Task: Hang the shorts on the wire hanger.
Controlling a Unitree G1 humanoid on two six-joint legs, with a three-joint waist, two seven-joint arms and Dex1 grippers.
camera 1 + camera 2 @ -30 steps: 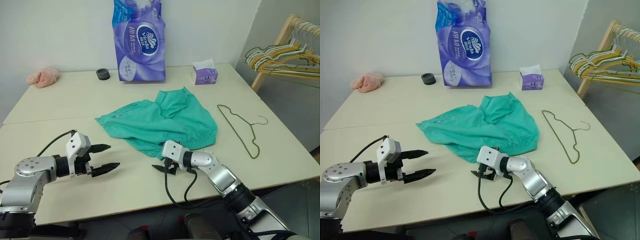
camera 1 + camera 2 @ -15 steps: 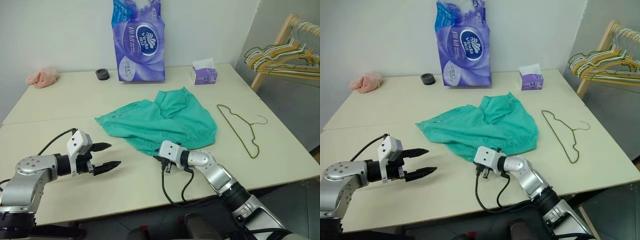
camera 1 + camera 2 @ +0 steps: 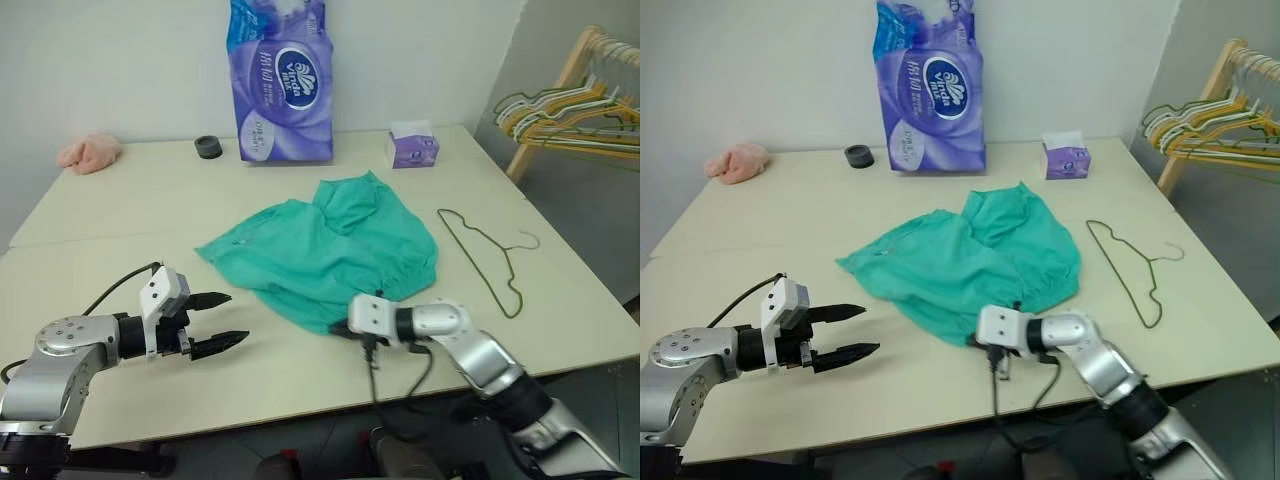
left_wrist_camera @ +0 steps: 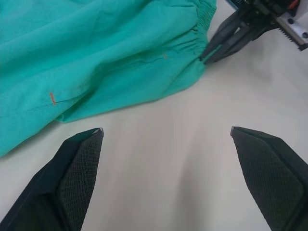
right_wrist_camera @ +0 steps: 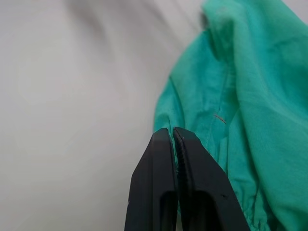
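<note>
I need to take hold of the shorts by their leg hem [image 4: 53, 98] with my left gripper next, so I can spread them out for hanging.
The teal-green shorts [image 3: 320, 250] lie spread out in the middle of the table. My right gripper [image 3: 336, 328] is at their near edge, shut on the gathered hem; in the left wrist view its black fingers [image 4: 219, 43] pinch the corner of the fabric. Seen from the right wrist, the closed fingertips [image 5: 166, 139] press against the teal cloth [image 5: 250, 96]. My left gripper [image 3: 238, 317] hovers open over bare table to the left of the shorts, holding nothing. To the right of the shorts, the thin olive wire hanger [image 3: 485, 250] lies flat, hook pointing right.
A tall purple tissue pack [image 3: 278, 85], a small tissue box [image 3: 412, 148] and a black roll [image 3: 207, 147] stand along the back of the table. A pink cloth lump [image 3: 88, 153] lies far left. A wooden rack of bunched hangers [image 3: 565, 105] stands beyond the right edge.
My right gripper has shut on the shorts' near edge and drawn right and toward me, dragging that edge with it. The left gripper has stayed put and open.
</note>
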